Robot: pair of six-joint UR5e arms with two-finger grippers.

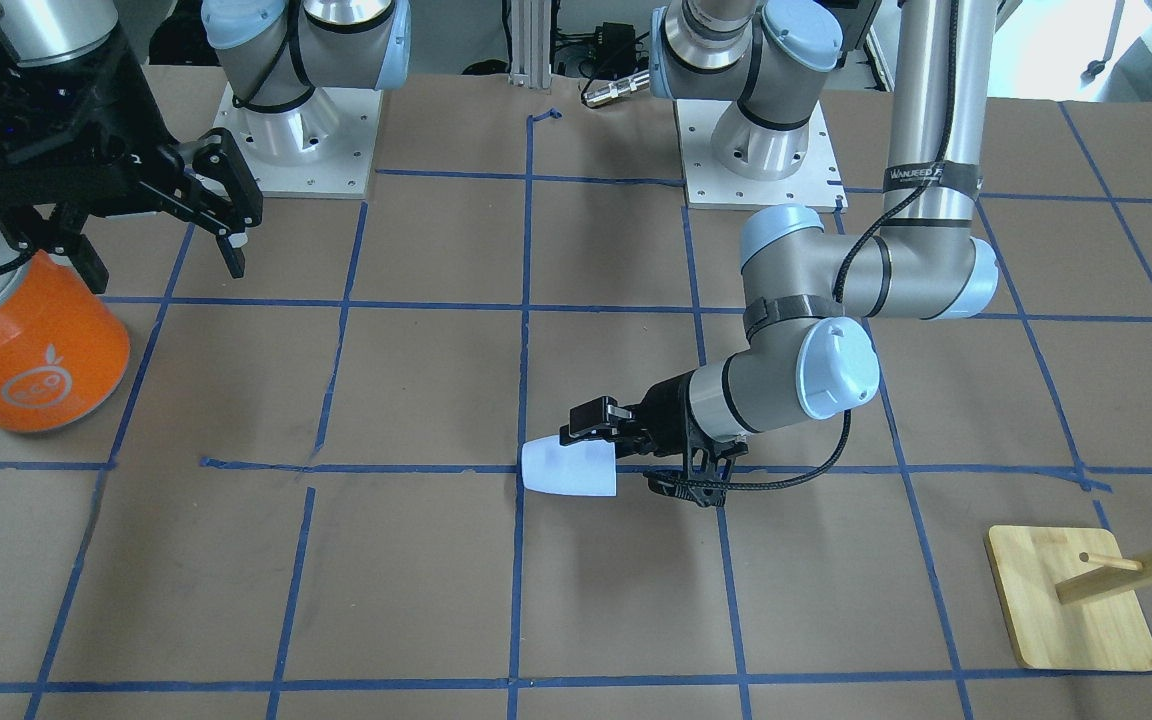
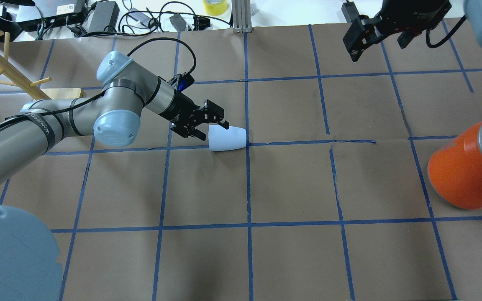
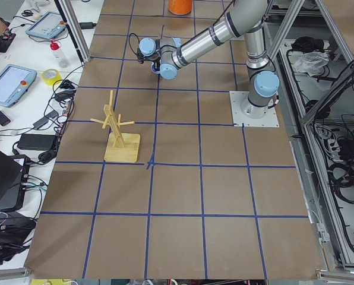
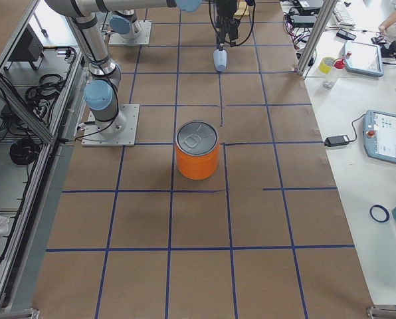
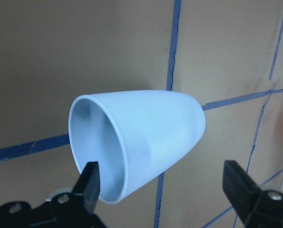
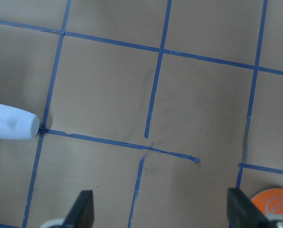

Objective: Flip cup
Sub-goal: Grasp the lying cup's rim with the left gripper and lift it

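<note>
The left gripper should next grab the rim of the cup's opening (image 1: 614,469), so that it can flip the pale lavender-blue cup onto its base (image 1: 526,466).
The pale lavender-blue cup (image 2: 228,139) lies on its side on the brown table near the middle, its mouth toward my left gripper and its base pointing away. It also shows in the front view (image 1: 570,467) and the left wrist view (image 5: 141,137). My left gripper (image 2: 213,128) is open at the cup's mouth. In the left wrist view one finger (image 5: 88,183) sits at the rim and the other (image 5: 239,185) stands well clear of the wall. My right gripper (image 2: 375,38) is open and empty, high at the far right; its wrist view shows the cup's base (image 6: 15,126).
A large orange can (image 2: 465,169) with a silver lid stands at the table's right side, below my right gripper (image 1: 206,215). A wooden peg rack (image 2: 2,62) on a square base (image 1: 1071,600) stands at the far left. Blue tape lines grid the table.
</note>
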